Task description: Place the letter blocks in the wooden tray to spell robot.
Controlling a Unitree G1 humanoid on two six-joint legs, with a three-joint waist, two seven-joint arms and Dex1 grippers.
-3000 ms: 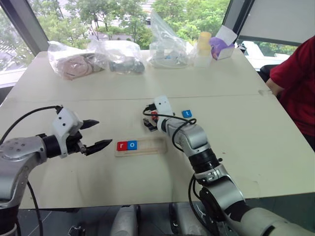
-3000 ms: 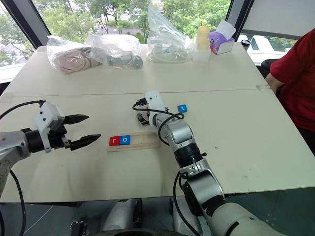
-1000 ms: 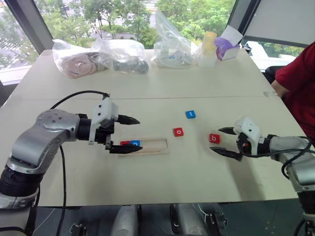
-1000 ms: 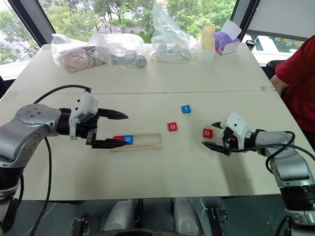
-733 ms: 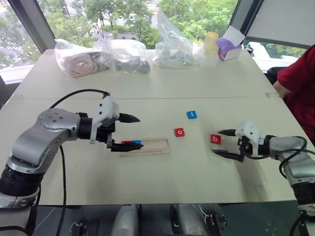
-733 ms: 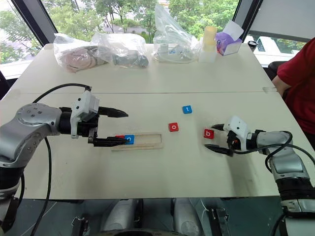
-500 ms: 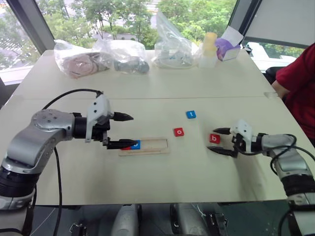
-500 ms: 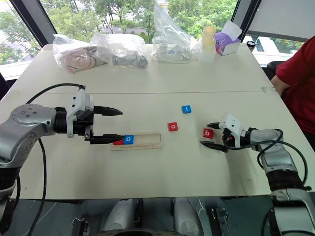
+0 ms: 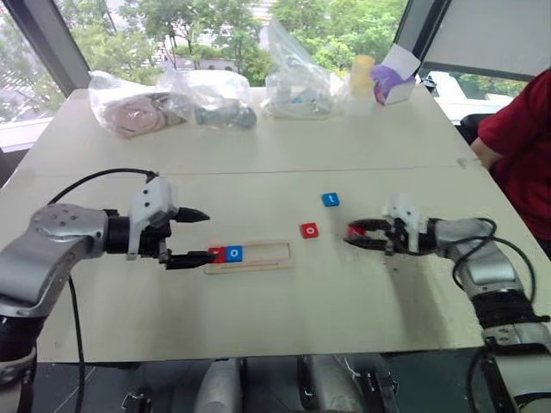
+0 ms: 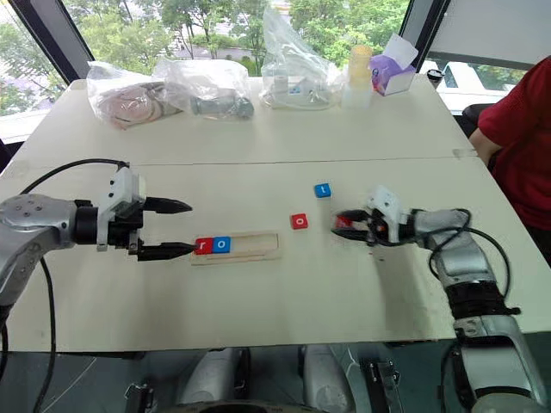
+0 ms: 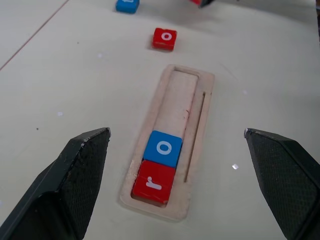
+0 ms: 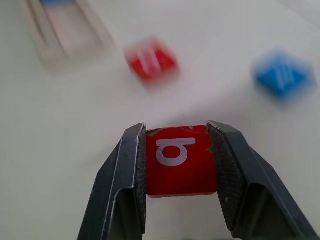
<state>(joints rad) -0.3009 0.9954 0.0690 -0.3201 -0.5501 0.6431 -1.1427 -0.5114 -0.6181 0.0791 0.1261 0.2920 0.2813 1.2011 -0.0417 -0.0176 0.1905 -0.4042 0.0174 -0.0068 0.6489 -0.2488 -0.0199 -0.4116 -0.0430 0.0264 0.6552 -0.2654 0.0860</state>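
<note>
My right gripper has the red b block over bare tabletop, so I will move the block to the wooden tray (image 9: 269, 254) before this gripper lets go of it.
The wooden tray (image 9: 269, 254) lies at the table's middle with a red r block (image 11: 154, 182) and a blue o block (image 11: 163, 148) at its left end. A red o block (image 9: 309, 230) and a blue t block (image 9: 331, 200) lie loose to its right. My right gripper (image 9: 357, 234) is shut on the red b block (image 12: 180, 160), held just above the table right of the red o. My left gripper (image 9: 200, 235) stands open at the tray's left end, nothing between its fingers.
Several clear plastic bags (image 9: 164, 103) with contents, a yellow-capped bottle (image 9: 360, 76) and a purple box (image 9: 392, 77) line the table's far side. A person in a red sleeve (image 9: 521, 146) sits at the right edge.
My right gripper has closed on the b block and carried it left toward the red o. My left gripper has drawn back left, to the tray's left end.
</note>
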